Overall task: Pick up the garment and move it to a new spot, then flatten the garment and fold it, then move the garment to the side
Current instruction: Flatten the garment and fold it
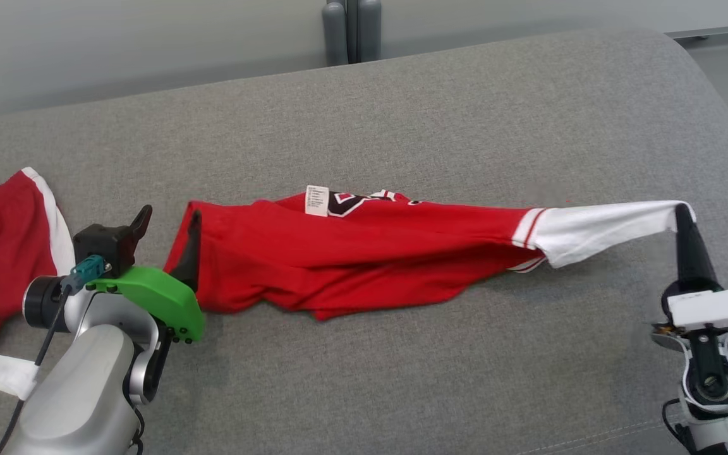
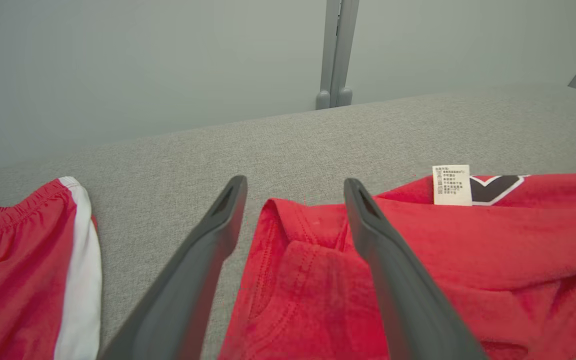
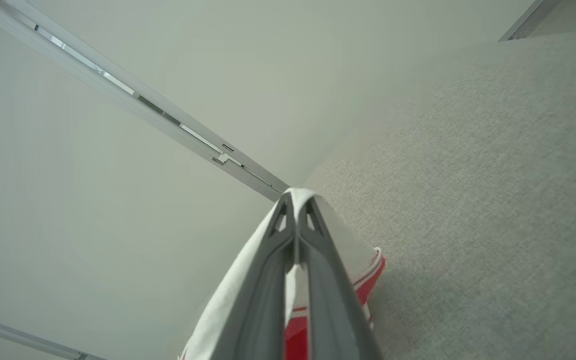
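The red hem is standing up in a fold, and the shirt lies slack (image 1: 323, 254) behind it. My left gripper should grab that raised hem (image 1: 191, 227) next.
The garment (image 1: 364, 253) is a red shirt with a white sleeve, stretched left to right across the grey couch surface (image 1: 402, 114). Its white care tag (image 1: 317, 200) faces up. My right gripper (image 1: 684, 213) is shut on the white sleeve end, lifting it slightly; the right wrist view shows the pinched white cloth (image 3: 248, 295) between the closed fingers (image 3: 318, 280). My left gripper (image 1: 168, 218) is open at the garment's left edge, one finger over the red cloth. In the left wrist view the fingers (image 2: 393, 280) straddle the red hem (image 2: 298, 260).
A second red garment with a white stripe (image 1: 4, 246) lies at the far left, also in the left wrist view (image 2: 28, 270). The couch's back edge meets a pale wall with a grey post (image 1: 351, 28). The couch edge curves down at the right.
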`<state>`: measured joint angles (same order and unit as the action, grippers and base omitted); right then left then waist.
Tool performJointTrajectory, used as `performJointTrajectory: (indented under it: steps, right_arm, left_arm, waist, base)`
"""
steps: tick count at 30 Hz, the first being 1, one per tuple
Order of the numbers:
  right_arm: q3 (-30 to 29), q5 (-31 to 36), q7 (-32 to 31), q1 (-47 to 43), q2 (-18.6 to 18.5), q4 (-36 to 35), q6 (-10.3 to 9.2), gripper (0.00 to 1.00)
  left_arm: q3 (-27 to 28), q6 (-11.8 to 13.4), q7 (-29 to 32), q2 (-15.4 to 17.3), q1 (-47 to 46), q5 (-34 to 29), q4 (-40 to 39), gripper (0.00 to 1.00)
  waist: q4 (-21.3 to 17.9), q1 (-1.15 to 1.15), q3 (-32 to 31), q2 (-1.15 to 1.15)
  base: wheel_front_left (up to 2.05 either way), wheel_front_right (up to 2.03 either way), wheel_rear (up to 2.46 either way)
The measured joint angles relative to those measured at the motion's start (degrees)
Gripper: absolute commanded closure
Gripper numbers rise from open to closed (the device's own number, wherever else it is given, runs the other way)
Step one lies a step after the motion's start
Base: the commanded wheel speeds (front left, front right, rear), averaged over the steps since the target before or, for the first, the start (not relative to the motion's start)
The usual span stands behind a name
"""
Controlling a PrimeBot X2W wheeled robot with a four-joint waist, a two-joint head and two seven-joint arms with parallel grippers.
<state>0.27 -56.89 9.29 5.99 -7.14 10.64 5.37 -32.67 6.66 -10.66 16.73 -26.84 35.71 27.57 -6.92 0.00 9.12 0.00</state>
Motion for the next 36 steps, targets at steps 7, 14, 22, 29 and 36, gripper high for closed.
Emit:
performJointTrajectory:
  steps: [7, 14, 22, 29, 36]
  right_arm:
    - [-3.24, -1.72, -1.57, -4.21, -3.3, -0.01, -1.19, 1.0]
    - [-0.96, -1.44, -4.24, -6.94, -3.46, 0.45, -2.0, 1.0]
    - [5.66, 1.02, -7.27, -5.5, -1.49, -1.15, -1.85, 1.0]
    - [7.05, 1.51, -7.42, -4.8, -0.48, -1.45, -1.77, 1.0]
    - [7.94, 1.51, -7.33, -3.92, 1.29, -1.24, -1.37, 1.0]
  left_arm:
    - [-0.89, 0.0, 0.18, -0.24, 0.18, 0.0, -0.27, 0.0]
    - [-5.39, -2.72, 4.66, -2.7, -1.74, -0.25, -2.96, 0.0]
    - [-7.72, -5.86, 13.1, -2.76, -10.04, -0.59, -1.81, 0.0]
    - [-9.72, -7.23, 20.06, -2.32, -12.7, -0.64, 2.13, 0.0]
    - [-9.54, -8.26, 23.79, -0.83, -14.18, -0.57, 5.36, 0.0]
  waist:
    - [0.04, 0.0, -0.22, 0.0]
    - [0.41, 0.0, 0.95, 0.0]
    - [-0.79, 0.0, 3.6, 0.0]
    - [-3.66, 0.0, 5.65, 0.0]
    - [-6.92, 0.0, 7.36, 0.0]
  base:
    - [0.0, 0.0, 0.0]
    - [0.0, 0.0, 0.0]
    - [0.0, 0.0, 0.0]
    - [0.0, 0.0, 0.0]
    - [0.0, 0.0, 0.0]
